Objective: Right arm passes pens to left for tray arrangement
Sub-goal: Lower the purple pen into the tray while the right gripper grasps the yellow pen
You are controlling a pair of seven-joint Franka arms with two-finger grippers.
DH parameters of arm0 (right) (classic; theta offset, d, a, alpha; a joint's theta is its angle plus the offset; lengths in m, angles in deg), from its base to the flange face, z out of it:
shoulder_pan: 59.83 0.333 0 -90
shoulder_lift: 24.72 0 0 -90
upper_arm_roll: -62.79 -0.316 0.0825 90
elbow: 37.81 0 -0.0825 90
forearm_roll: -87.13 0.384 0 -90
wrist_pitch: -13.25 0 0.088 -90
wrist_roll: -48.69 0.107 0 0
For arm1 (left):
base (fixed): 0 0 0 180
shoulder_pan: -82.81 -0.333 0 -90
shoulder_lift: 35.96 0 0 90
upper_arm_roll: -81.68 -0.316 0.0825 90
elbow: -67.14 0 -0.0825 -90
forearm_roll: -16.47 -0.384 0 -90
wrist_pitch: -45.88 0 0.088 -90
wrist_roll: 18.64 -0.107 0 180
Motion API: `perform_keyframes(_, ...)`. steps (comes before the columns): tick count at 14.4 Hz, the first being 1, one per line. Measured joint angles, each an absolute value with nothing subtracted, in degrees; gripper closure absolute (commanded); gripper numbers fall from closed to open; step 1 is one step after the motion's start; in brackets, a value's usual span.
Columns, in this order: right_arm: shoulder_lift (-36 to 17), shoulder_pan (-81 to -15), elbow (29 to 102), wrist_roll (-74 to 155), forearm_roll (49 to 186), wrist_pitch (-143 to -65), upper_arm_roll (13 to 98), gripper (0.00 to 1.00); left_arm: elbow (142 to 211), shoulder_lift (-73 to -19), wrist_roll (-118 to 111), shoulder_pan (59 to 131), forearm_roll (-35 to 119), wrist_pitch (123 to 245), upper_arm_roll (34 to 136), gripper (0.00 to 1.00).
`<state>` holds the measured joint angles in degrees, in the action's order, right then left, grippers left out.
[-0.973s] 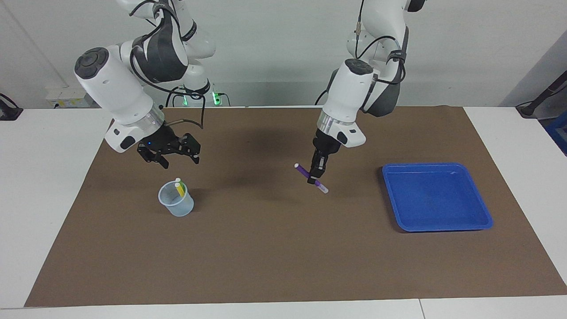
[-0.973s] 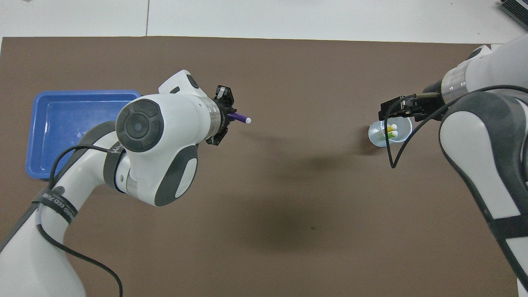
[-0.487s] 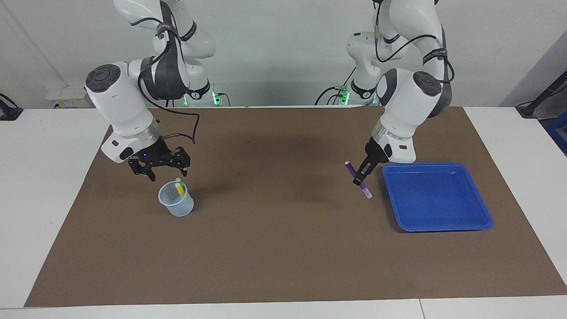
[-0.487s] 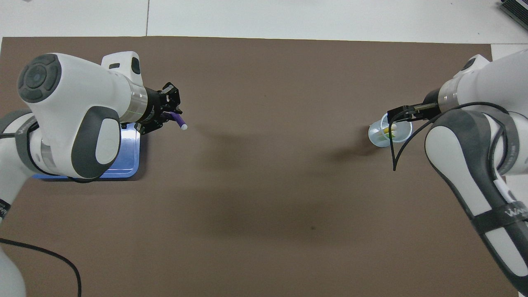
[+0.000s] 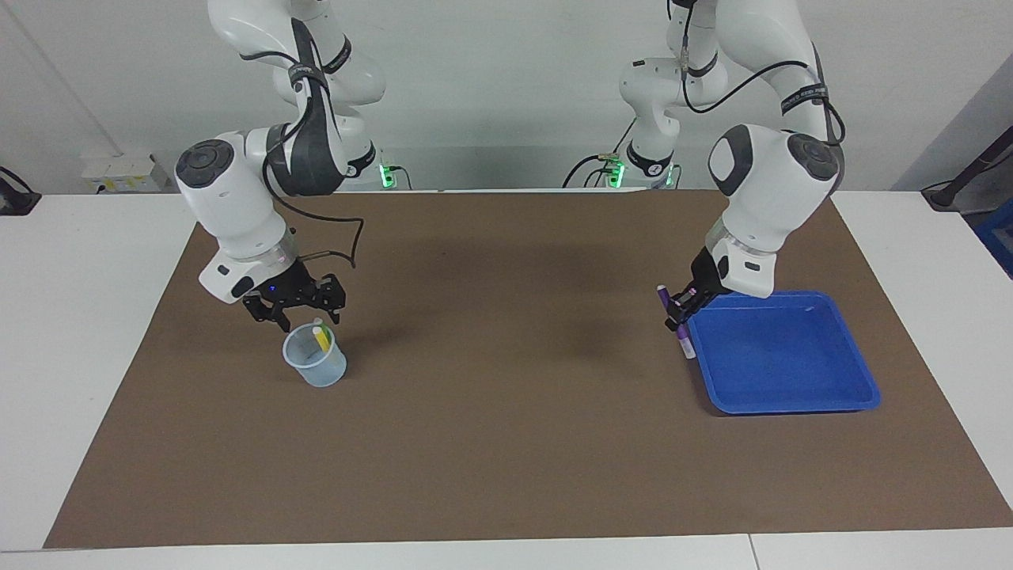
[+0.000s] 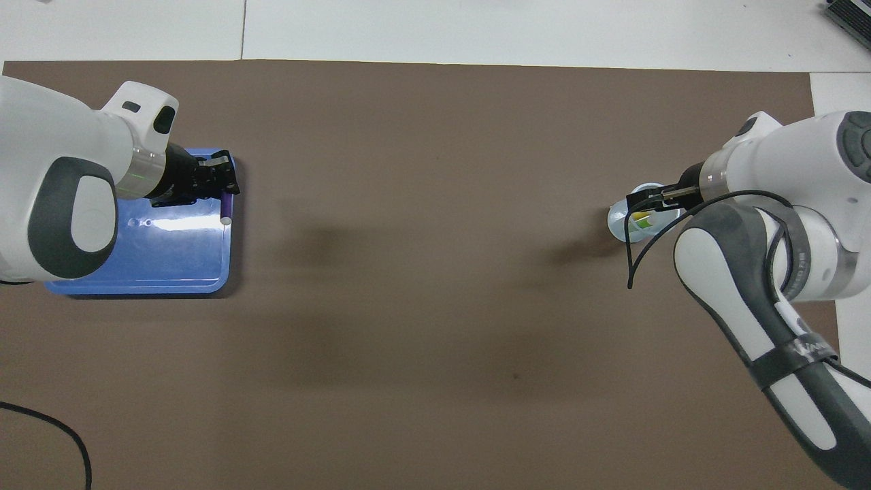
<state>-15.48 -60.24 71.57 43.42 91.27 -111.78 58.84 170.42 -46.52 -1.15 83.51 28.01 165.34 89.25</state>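
My right gripper will next grab the yellow pen's upper end, as the cup's side surrounds its lower part.
My left gripper [image 5: 678, 311] is shut on the purple pen [image 5: 684, 342], which hangs slanted over the rim of the blue tray [image 5: 791, 408] on the side toward the table's middle. From overhead the left gripper [image 6: 219, 182] holds the purple pen [image 6: 226, 205] right along the edge of the tray [image 6: 136, 288]. The tray holds nothing. My right gripper [image 5: 299, 310] hovers open just above the translucent cup [image 5: 316, 366]. The yellow and green pens [image 5: 321, 337] stand in the cup, their pale tips at the height of the fingers. In the overhead view the right gripper [image 6: 645, 201] covers part of the cup [image 6: 620, 223].
A brown mat [image 5: 506, 443] covers most of the white table [image 5: 71, 332]. The right arm's black cable [image 6: 636, 258] loops down beside the cup. Nothing else stands on the mat.
My left arm has swung from over the mat's middle to the tray's edge, carrying the purple pen. My right gripper has come down closer to the cup, and its fingers have narrowed a little.
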Motion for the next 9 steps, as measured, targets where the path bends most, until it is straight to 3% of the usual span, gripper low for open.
perform_keyframes(5,-13.77,-60.23,72.12,43.39,91.27,-113.76,58.84,0.52,171.56,-46.59,-10.35,82.08,19.53,165.59,89.17,1.00)
perform_keyframes(9,-13.72,-60.23,72.12,43.38,91.27,-113.77,58.84,0.57,175.69,-47.39,-19.28,77.87,18.71,171.63,89.06,1.00)
